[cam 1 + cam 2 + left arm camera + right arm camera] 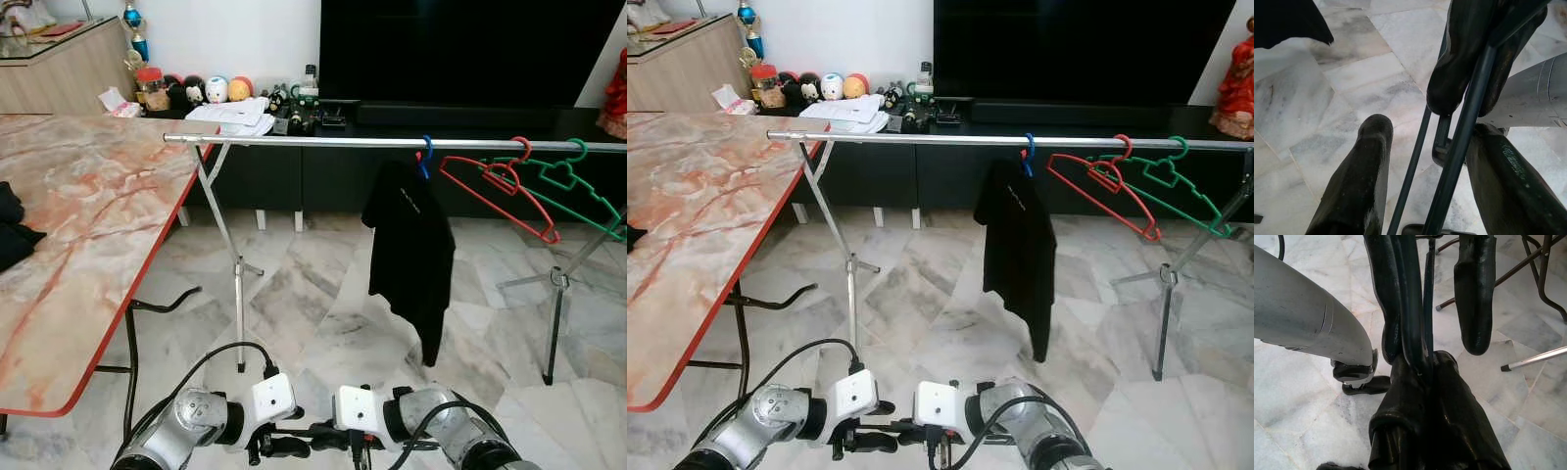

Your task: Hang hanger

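My left gripper takes hold of the hanger's bare bars next, beside my right gripper's shut fingers, since those fingers cover one part of the hanger.
A dark hanger is held low above the floor, clamped between the shut fingers of my right gripper. My left gripper faces it from the other side, fingers apart with the hanger's bars running between them. Both grippers meet at the bottom of the head view, the left gripper beside the right gripper. Ahead stands a silver clothes rail. It carries a black shirt on a blue hanger, a red hanger and a green hanger.
A marble-topped table with a red edge stands at my left, dark cloth lying on it. The rail's crossed metal legs rest on the marble floor. Behind it are a low dark cabinet with toys and a large black TV.
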Motion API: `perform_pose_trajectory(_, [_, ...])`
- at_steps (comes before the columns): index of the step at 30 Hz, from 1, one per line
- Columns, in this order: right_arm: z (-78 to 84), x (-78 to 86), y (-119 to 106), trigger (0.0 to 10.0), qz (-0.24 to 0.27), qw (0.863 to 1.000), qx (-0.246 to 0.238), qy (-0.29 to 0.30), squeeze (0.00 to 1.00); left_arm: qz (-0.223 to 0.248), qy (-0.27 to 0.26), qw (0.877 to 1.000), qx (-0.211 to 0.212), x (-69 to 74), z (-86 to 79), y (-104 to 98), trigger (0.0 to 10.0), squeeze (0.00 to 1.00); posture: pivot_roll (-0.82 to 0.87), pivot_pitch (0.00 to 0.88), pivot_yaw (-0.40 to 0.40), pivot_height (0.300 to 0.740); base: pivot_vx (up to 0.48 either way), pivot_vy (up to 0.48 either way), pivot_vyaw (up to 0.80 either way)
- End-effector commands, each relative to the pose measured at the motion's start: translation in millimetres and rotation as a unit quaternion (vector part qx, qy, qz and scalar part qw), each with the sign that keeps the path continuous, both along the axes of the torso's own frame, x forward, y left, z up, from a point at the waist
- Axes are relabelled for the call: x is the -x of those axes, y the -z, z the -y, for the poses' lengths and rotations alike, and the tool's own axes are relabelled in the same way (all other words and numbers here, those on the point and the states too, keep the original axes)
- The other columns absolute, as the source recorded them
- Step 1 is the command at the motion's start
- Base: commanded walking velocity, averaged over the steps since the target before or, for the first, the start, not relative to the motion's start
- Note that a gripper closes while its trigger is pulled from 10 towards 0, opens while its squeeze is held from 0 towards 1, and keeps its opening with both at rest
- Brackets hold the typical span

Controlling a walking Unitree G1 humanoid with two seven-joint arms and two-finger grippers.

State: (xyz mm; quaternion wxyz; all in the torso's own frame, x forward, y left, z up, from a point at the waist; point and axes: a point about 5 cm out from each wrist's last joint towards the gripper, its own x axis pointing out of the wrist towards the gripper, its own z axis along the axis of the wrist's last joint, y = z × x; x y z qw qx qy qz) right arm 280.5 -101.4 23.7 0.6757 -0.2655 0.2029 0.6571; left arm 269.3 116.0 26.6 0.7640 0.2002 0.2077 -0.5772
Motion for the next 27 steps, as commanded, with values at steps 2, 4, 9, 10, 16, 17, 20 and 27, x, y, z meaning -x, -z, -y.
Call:
perform_pose_trajectory(2, [-2.7,-6.0,-5.7,10.0,0.005,1.000,-0.010,0.009,0.00,0.001,0.005,1.000,-0.014,-0.6,-0.3,2.2,10.0,0.00,0.05,0.071,0.012,0.740,0.000,0.000,0.00])
perform_pose_trajectory(4, [-3.1,-6.5,-6.3,10.0,0.006,1.000,-0.010,0.010,0.00,0.002,0.005,1.000,-0.015,-1.2,-0.1,2.6,9.9,0.00,0.05,0.071,0.012,0.740,0.000,0.000,0.00])
perform_pose_trajectory(9, [-2.9,-7.8,-7.2,10.0,0.006,1.000,-0.007,0.010,0.00,0.011,0.002,1.000,-0.021,-3.6,-1.0,2.6,0.0,0.00,0.05,0.070,0.008,0.740,0.000,0.000,0.00])
perform_pose_trajectory(10, [-2.6,-7.9,-7.2,10.0,0.007,1.000,-0.006,0.010,0.00,0.011,0.004,1.000,-0.024,-3.3,-1.5,2.9,0.0,0.00,0.05,0.070,0.008,0.740,0.000,0.000,0.00])
perform_pose_trajectory(16, [-0.7,-7.8,-6.6,10.0,0.005,1.000,0.000,0.009,0.00,0.010,0.005,1.000,-0.023,-3.1,-1.7,3.6,0.0,0.00,0.05,0.070,0.007,0.740,0.000,0.000,0.00])
perform_pose_trajectory(17, [-0.4,-7.8,-6.6,10.0,0.005,1.000,0.000,0.009,0.00,0.010,0.005,1.000,-0.022,-3.3,-1.5,3.6,0.0,0.00,0.05,0.071,0.007,0.740,0.000,0.000,0.00])
perform_pose_trajectory(20, [0.8,-7.7,-6.5,10.0,0.004,1.000,0.002,0.007,0.00,0.012,0.004,1.000,-0.019,-4.4,-0.5,2.9,0.0,0.00,0.05,0.070,0.006,0.740,0.000,0.000,0.00])
perform_pose_trajectory(27, [2.4,-7.0,-7.2,10.0,0.000,1.000,-0.001,0.002,0.00,0.015,0.003,1.000,-0.018,-5.5,-0.8,2.2,0.0,0.00,0.05,0.067,0.007,0.740,0.000,0.000,0.00])
